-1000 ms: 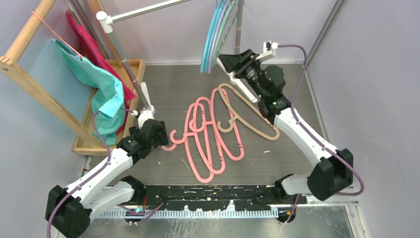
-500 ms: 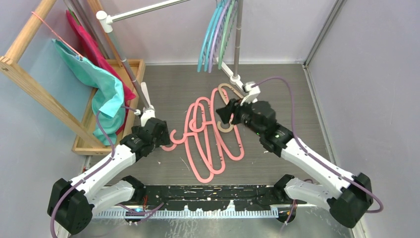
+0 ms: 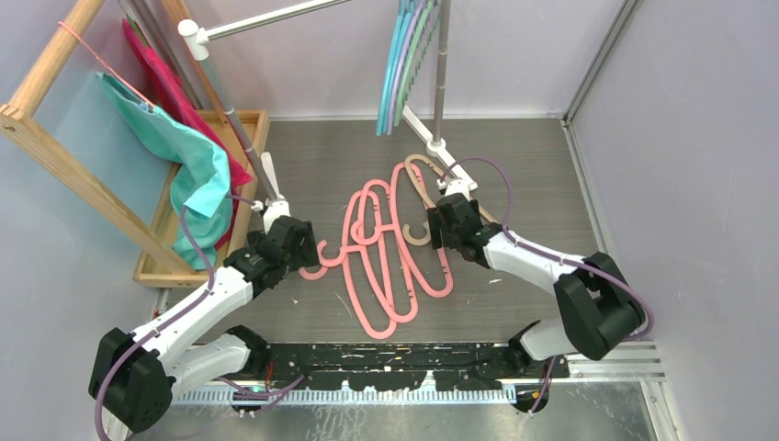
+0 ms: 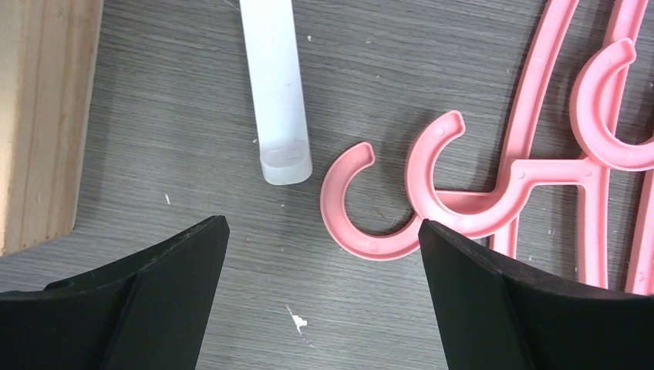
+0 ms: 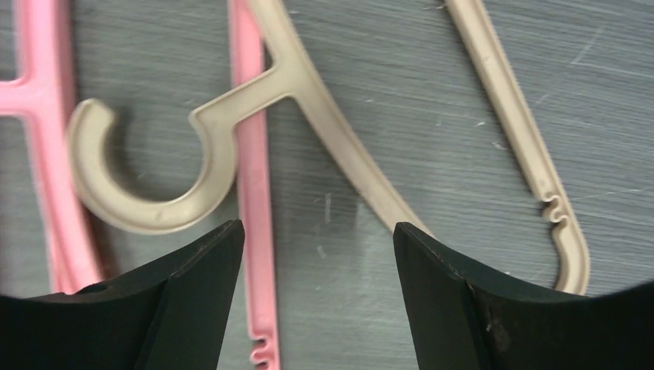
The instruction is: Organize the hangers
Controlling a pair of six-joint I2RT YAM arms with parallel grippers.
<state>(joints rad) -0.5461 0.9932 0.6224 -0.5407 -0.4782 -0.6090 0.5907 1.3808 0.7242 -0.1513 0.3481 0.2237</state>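
The beige hanger's hook should stay open to hang on the bar, so my right gripper next needs to grab the hanger by its arm (image 5: 336, 132) beside its hook.
Several pink hangers (image 3: 386, 266) lie tangled on the table, with a beige hanger (image 3: 421, 237) at their right. Teal, lavender and green hangers (image 3: 400, 64) hang on the rail at the back. My left gripper (image 3: 299, 241) is open and empty just left of the pink hooks. In the left wrist view it (image 4: 324, 254) sits low over the table, the nearest pink hook (image 4: 362, 227) just ahead. My right gripper (image 3: 443, 225) is open, low over the beige hanger. In the right wrist view it (image 5: 318, 247) straddles a pink bar (image 5: 254, 231) and the beige hanger's arm (image 5: 339, 131).
A wooden frame rack (image 3: 55, 138) with a teal cloth (image 3: 188, 161) and a red cloth (image 3: 161, 78) stands at the left over a wooden tray (image 3: 250, 124). The metal stand pole (image 3: 443, 73) rises at the back. Its white foot (image 4: 274, 92) lies near my left gripper.
My right arm has come down from the rail to the table and now hovers over the beige hanger. The hanging hangers have swung slightly. My left arm has barely moved.
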